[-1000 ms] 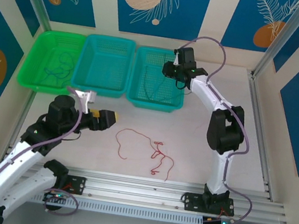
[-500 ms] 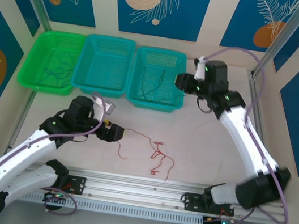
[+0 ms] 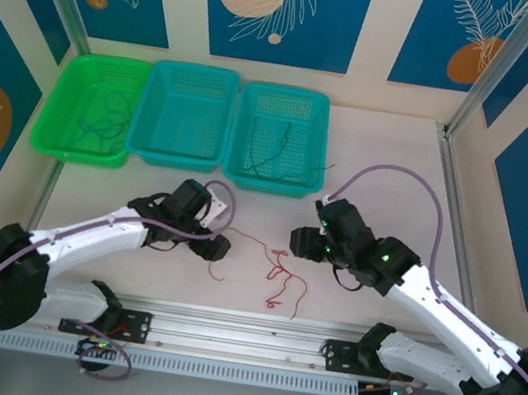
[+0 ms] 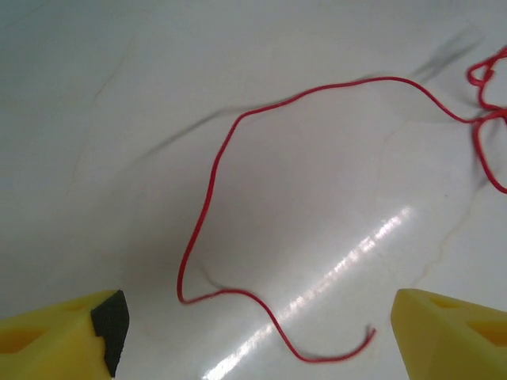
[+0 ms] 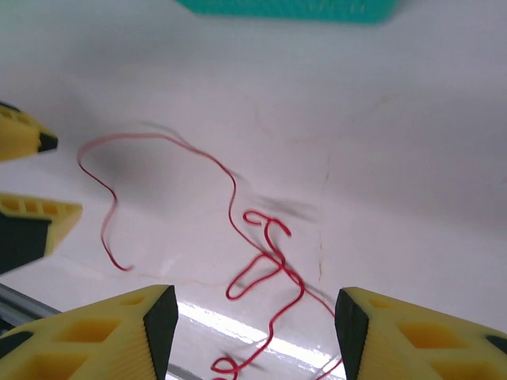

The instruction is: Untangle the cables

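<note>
The red cable near its plain end (image 4: 279, 326) should be grabbed by my left gripper next, and that leaves the knotted loops free to untangle.
A thin red cable (image 3: 279, 273) lies loose on the white table, one end plain and the middle knotted into small loops. My left gripper (image 3: 216, 247) hangs over its left end, open. In the left wrist view the cable (image 4: 210, 186) curls between the two yellow fingers (image 4: 59, 344) without touching them. My right gripper (image 3: 299, 241) sits just right of the knot, also open. In the right wrist view the knotted loops (image 5: 269, 253) lie between that gripper's fingers (image 5: 103, 332). A dark green cable (image 3: 276, 154) rests in the right teal bin (image 3: 237, 175). Blue and dark cables (image 3: 104, 120) lie in the green bin (image 3: 72, 74).
Three mesh bins stand in a row at the back, the middle teal one (image 3: 192, 72) between the other two. An aluminium rail (image 3: 242, 326) runs along the near edge. The left gripper's yellow fingers (image 5: 28, 222) show at the left of the right wrist view.
The right arm swung from the right teal bin to above the table beside the red knot, its jaws widening. The left gripper moved right to the cable's left end.
</note>
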`<state>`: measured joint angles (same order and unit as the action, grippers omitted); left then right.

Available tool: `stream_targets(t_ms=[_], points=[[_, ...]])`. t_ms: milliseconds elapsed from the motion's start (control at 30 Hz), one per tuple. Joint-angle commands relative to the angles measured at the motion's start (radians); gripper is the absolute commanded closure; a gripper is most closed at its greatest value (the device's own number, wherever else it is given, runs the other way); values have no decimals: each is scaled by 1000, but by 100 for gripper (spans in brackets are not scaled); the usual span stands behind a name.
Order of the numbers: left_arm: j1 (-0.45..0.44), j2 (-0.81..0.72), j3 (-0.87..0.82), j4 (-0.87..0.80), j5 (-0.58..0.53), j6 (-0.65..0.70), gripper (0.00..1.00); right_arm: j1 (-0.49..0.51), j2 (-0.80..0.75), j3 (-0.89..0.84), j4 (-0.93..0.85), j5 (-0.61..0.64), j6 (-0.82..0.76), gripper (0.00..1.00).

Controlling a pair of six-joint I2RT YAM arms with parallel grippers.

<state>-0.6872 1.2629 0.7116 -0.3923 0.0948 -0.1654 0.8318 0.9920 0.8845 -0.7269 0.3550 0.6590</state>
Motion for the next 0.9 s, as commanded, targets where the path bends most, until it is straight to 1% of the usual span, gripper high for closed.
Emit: stream_targets(t_ms=[0, 67, 133, 267, 300, 433, 500, 600, 667, 733, 767, 867], points=[[-13, 45, 13, 110, -71, -9, 20, 54, 78, -25, 24, 11, 107, 42], [-13, 82, 9, 136, -90, -22, 24, 81, 154, -26, 61, -12, 120, 41], [-13, 111, 9, 146, -96, -34, 26, 103, 228, -18, 73, -11, 128, 40], [-12, 158, 8, 159, -95, -52, 31, 107, 397, 26, 56, 49, 155, 37], [-12, 165, 8, 160, -93, -53, 34, 104, 437, 40, 54, 60, 156, 37], [-12, 162, -2, 177, -84, -66, 54, 81, 584, 111, 7, 110, 183, 37], [-13, 144, -9, 183, -88, -70, 60, 75, 622, 118, 13, 121, 192, 38], [-12, 117, -22, 182, -95, -65, 74, 62, 643, 87, 70, 98, 194, 47], [-12, 100, -26, 163, -114, -66, 85, 46, 649, 61, 72, 107, 233, 56], [-12, 83, -26, 140, -146, -73, 93, 25, 650, 34, 55, 126, 277, 62], [-11, 72, -26, 125, -168, -78, 96, 12, 647, 17, 49, 134, 295, 65], [-10, 30, -26, 83, -241, -95, 100, -28, 630, -36, 42, 150, 332, 69]])
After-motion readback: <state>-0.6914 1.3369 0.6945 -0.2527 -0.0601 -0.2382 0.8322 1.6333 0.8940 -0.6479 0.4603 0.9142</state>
